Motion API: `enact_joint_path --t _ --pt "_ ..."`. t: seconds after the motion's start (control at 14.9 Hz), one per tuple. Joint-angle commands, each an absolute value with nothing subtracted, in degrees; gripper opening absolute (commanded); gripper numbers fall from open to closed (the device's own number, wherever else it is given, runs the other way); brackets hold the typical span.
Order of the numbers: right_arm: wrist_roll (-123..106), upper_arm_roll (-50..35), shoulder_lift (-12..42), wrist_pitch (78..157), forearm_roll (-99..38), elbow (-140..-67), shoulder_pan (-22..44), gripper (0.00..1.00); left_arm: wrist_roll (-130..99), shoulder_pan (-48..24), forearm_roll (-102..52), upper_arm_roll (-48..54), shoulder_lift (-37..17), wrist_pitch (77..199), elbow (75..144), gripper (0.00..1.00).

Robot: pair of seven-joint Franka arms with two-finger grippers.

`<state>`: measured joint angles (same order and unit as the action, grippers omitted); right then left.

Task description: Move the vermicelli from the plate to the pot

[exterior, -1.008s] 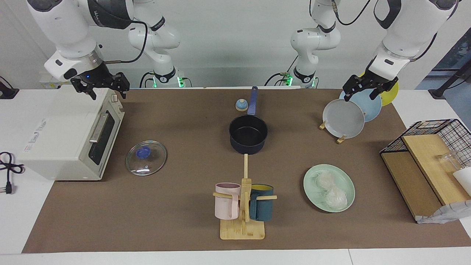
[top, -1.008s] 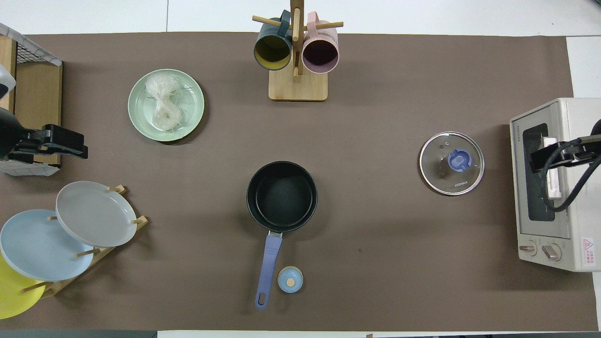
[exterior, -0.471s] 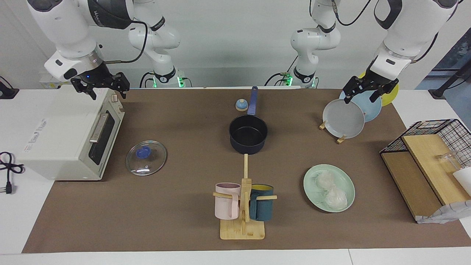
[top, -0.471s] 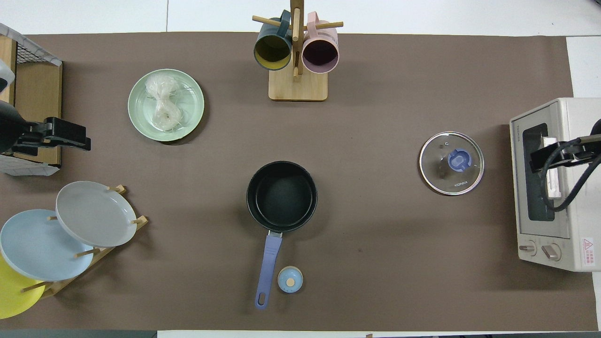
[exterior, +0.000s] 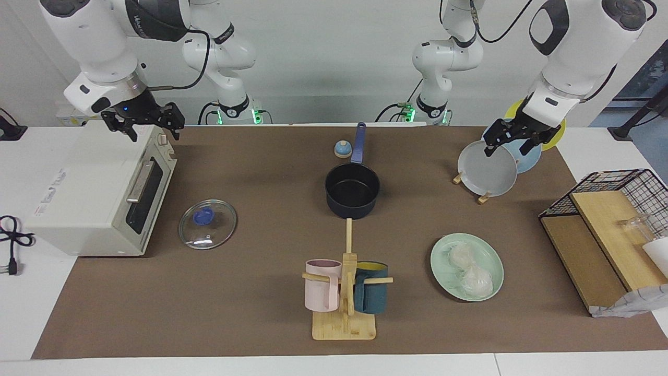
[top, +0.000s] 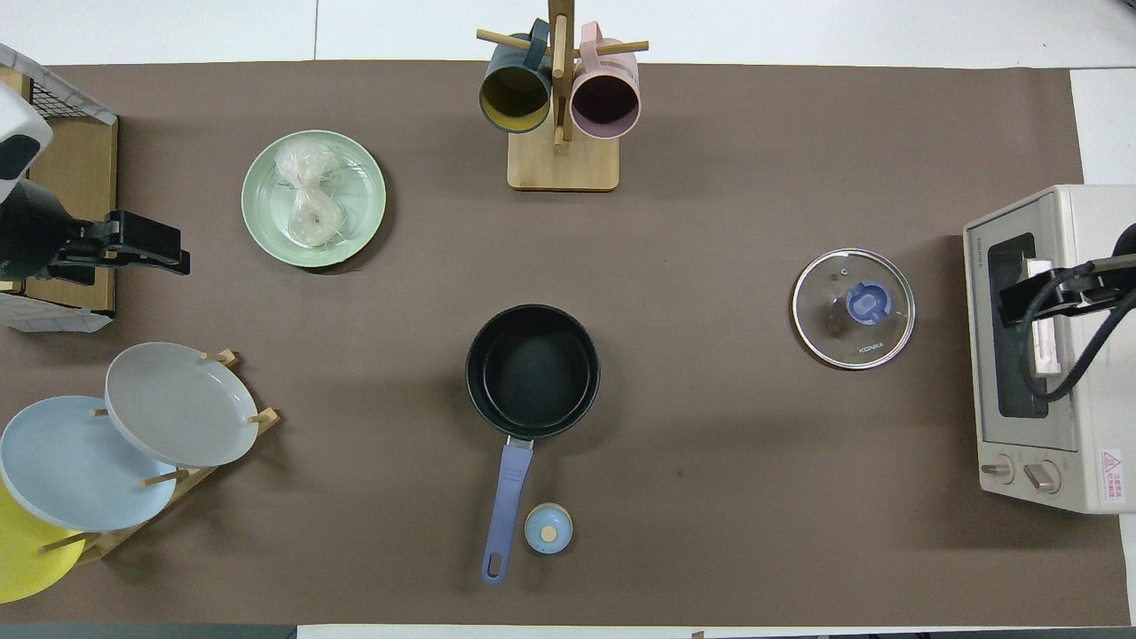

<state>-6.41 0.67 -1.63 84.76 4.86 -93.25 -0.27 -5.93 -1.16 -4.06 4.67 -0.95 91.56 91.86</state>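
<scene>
The vermicelli bulges into a wide clump at each end (top: 316, 219), so my left gripper needs to grab the narrow waist (top: 309, 185) of the vermicelli next.
The vermicelli (exterior: 469, 271) lies as two whitish clumps on the mint-green plate (exterior: 439, 256), toward the left arm's end of the table; both show in the overhead view, vermicelli (top: 308, 197) on plate (top: 263, 226). The black pot (exterior: 352, 188) with its blue handle (exterior: 358, 140) stands mid-table, empty, also in the overhead view (top: 532, 368). My left gripper (exterior: 510, 146) is open and empty, raised over the mat between the plate rack and the mint plate, as the overhead view (top: 173, 257) shows. My right gripper (exterior: 154, 133) is open and waits over the toaster oven (exterior: 94, 193).
A rack (exterior: 485, 169) holds grey, light blue and yellow plates near the left arm. A mug tree (exterior: 345, 292) with pink and teal mugs stands farther from the robots than the pot. A glass lid (exterior: 207, 223), a small blue timer (exterior: 342, 149) and a wire basket (exterior: 616, 193) are also here.
My left gripper has moved away from the plate rack toward the mint plate and the table's middle. The right arm has not moved.
</scene>
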Motion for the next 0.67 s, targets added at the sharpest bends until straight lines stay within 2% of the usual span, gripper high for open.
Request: enact_joint_path --t 0.0,0.27,0.47,0.61 --pt "-6.15 0.27 -2.29 87.18 3.69 -93.78 -0.53 1.00 -5.71 -0.44 -4.92 5.01 -0.53 91.67 92.11 1.00" --pt "-6.06 0.26 -2.11 88.42 2.46 -93.60 -0.79 1.00 -5.71 -0.44 -4.92 5.01 -0.88 92.46 92.20 1.00" --pt "-5.98 0.18 -2.11 89.90 2.37 -94.13 -0.53 1.00 -5.71 -0.35 -5.10 5.10 -4.91 94.65 91.15 1.00" --pt "-5.98 0.09 -2.81 95.16 0.54 -97.89 -0.09 1.00 -5.80 -0.53 -4.57 5.01 -9.21 97.81 90.70 1.00"
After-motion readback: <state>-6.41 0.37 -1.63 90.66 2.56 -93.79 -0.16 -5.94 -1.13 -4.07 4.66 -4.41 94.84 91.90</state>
